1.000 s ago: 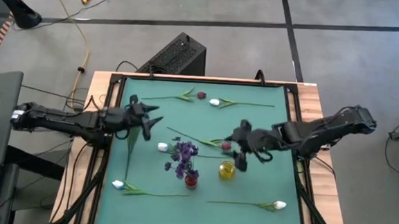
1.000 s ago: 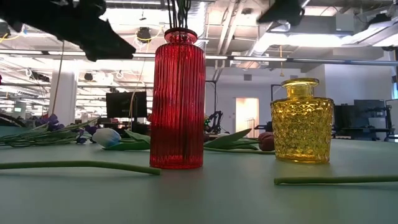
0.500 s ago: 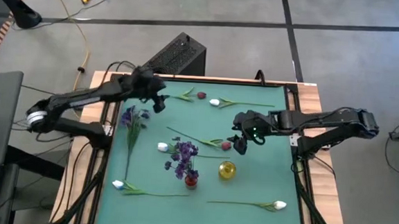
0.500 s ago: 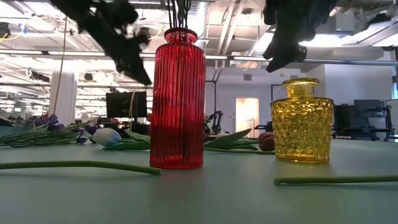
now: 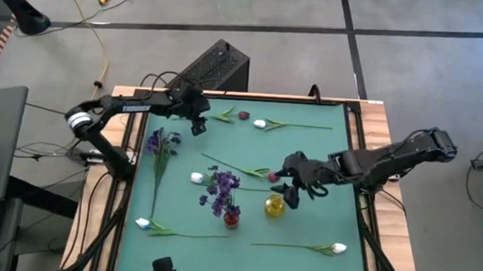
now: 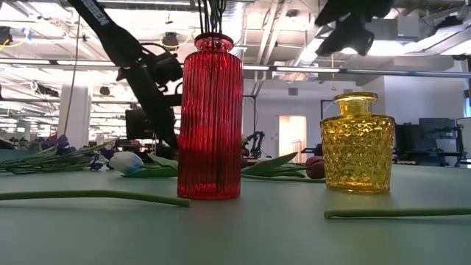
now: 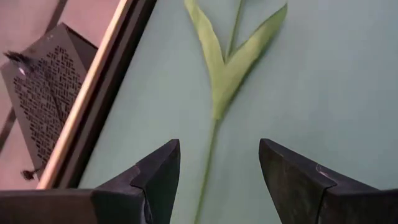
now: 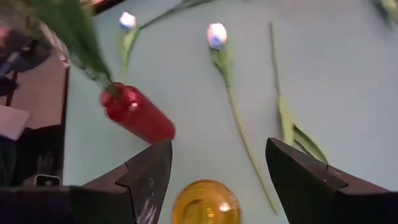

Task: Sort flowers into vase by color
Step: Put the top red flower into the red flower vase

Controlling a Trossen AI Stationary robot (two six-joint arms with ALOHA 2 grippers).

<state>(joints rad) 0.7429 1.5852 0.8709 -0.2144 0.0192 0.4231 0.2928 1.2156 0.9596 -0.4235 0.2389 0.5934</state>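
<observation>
My left gripper comes down before closing on the stem, since its fingers hang above the thin green stem (image 5: 213,117) (image 7: 209,149) lying flat on the green mat.
My left gripper (image 5: 198,123) is open at the table's far left. In the left wrist view its fingers (image 7: 155,177) stand on either side of a thin green stem with two leaves (image 7: 225,71); that stem (image 5: 224,115) ends in a maroon bloom (image 5: 244,115). My right gripper (image 5: 291,189) is open and hangs over the yellow vase (image 5: 275,206), which shows between its fingers (image 8: 205,202). The red vase (image 5: 231,219) holds purple flowers (image 5: 220,189). A purple bunch (image 5: 159,141) lies flat at the left. White buds (image 5: 259,124) (image 5: 197,177) (image 5: 142,224) (image 5: 338,249) lie flat on the mat.
A stem with leaves (image 5: 254,172) and a maroon bloom (image 5: 272,177) lies just beyond the yellow vase. Long stems lie along the near side (image 6: 96,195) (image 6: 397,213). A raised frame (image 5: 348,117) borders the green mat. A black box (image 5: 216,67) sits beyond the far edge.
My left gripper has moved from over the purple bunch toward the far edge and now straddles the maroon flower's stem; the bunch lies uncovered on the mat. My right gripper swung toward the far edge and dipped, then came back up over the yellow vase.
</observation>
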